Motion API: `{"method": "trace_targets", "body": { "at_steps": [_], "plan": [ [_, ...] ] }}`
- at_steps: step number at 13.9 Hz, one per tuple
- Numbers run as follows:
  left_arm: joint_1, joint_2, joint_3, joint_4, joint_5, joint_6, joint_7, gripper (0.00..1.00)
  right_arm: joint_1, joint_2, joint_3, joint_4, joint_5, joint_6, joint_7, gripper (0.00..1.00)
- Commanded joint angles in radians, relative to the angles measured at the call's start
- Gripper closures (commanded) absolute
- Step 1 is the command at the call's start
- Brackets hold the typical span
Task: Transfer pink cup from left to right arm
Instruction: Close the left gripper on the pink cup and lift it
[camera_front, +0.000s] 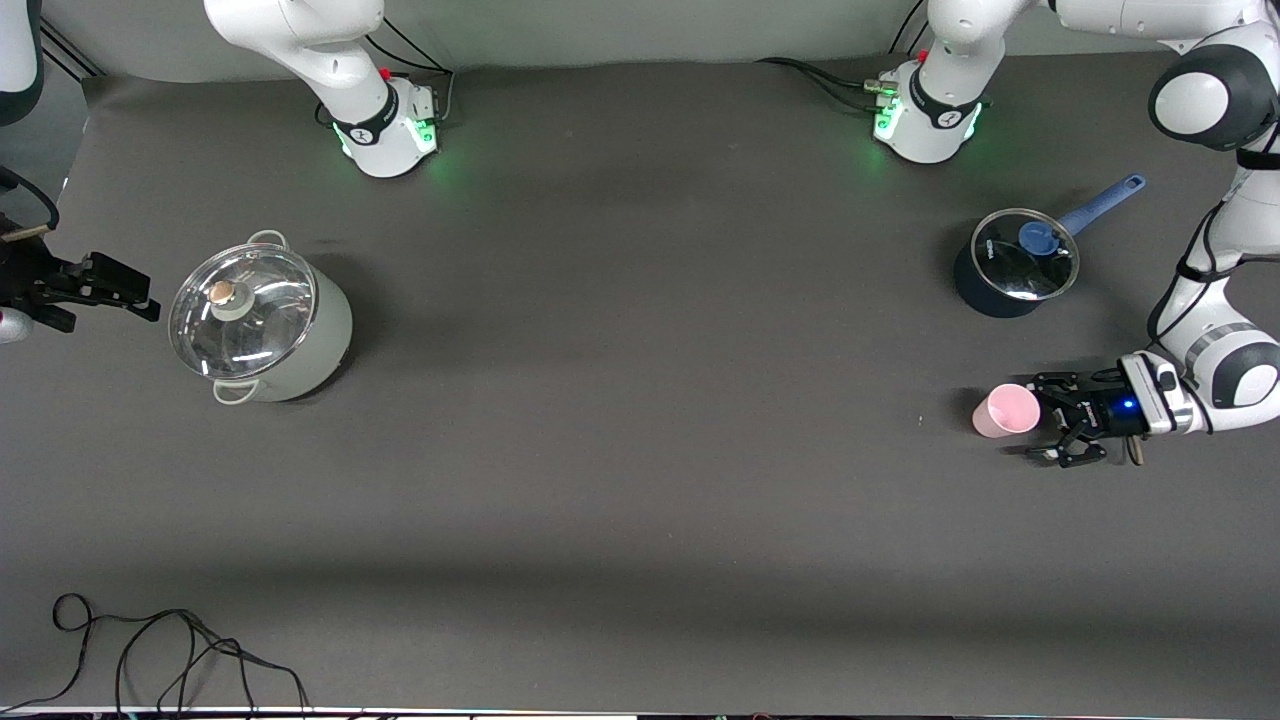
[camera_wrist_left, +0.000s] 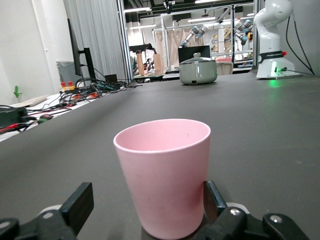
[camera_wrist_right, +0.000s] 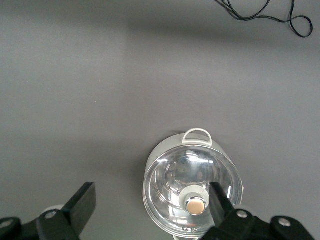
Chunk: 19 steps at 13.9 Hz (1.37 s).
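My left gripper has to grab the pink cup by its body (camera_front: 1003, 418) (camera_wrist_left: 165, 185) next. Then it can pass the cup over to my right arm.
The pink cup (camera_front: 1005, 411) stands upright on the dark table near the left arm's end. My left gripper (camera_front: 1042, 418) is low at the table with its fingers open just short of the cup. In the left wrist view the cup (camera_wrist_left: 165, 172) stands just beyond the gap; one finger (camera_wrist_left: 212, 198) lines up with its side and the other finger (camera_wrist_left: 80, 204) stands well apart. My right gripper (camera_front: 128, 291) is open and empty, up in the air at the right arm's end of the table, beside the grey pot. In the right wrist view it (camera_wrist_right: 150, 202) looks down on that pot.
A grey-green pot with a glass lid (camera_front: 260, 325) stands near the right arm's end, and shows in the right wrist view (camera_wrist_right: 192, 192). A dark blue saucepan with a glass lid and blue handle (camera_front: 1015, 265) stands farther from the camera than the cup. A black cable (camera_front: 150, 640) lies at the table's near edge.
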Motion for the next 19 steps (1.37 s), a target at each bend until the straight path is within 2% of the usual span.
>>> {"method": "trace_targets", "body": {
  "at_steps": [1, 9, 10, 12, 13, 17, 19],
  "plan": [
    [-0.02, 0.001, 0.007, -0.046, -0.002, -0.014, 0.062, 0.02, 0.003, 0.0, -0.008, 0.01, 0.015, -0.01, -0.019, 0.0],
    [-0.065, 0.001, 0.007, -0.052, -0.005, -0.015, 0.064, 0.03, 0.005, 0.0, -0.008, 0.01, 0.015, -0.01, -0.019, 0.0],
    [-0.074, 0.001, 0.007, -0.051, -0.008, -0.014, 0.064, 0.09, 0.003, 0.0, -0.008, 0.01, 0.015, -0.01, -0.019, 0.0],
    [-0.088, -0.001, 0.007, -0.048, -0.01, -0.011, 0.064, 0.74, 0.003, 0.0, -0.007, 0.01, 0.015, -0.01, -0.019, 0.0],
    [-0.091, -0.002, 0.007, -0.045, -0.008, -0.003, 0.064, 1.0, 0.005, 0.0, -0.007, 0.01, 0.015, -0.01, -0.019, 0.0],
    [-0.127, -0.01, 0.007, -0.025, -0.008, -0.009, 0.063, 1.0, 0.005, -0.001, -0.007, 0.01, 0.015, -0.01, -0.019, 0.0],
    [-0.134, -0.011, -0.019, -0.008, -0.007, -0.011, 0.159, 1.0, 0.005, -0.001, -0.007, 0.012, 0.015, -0.01, -0.011, 0.0]
  ]
}}
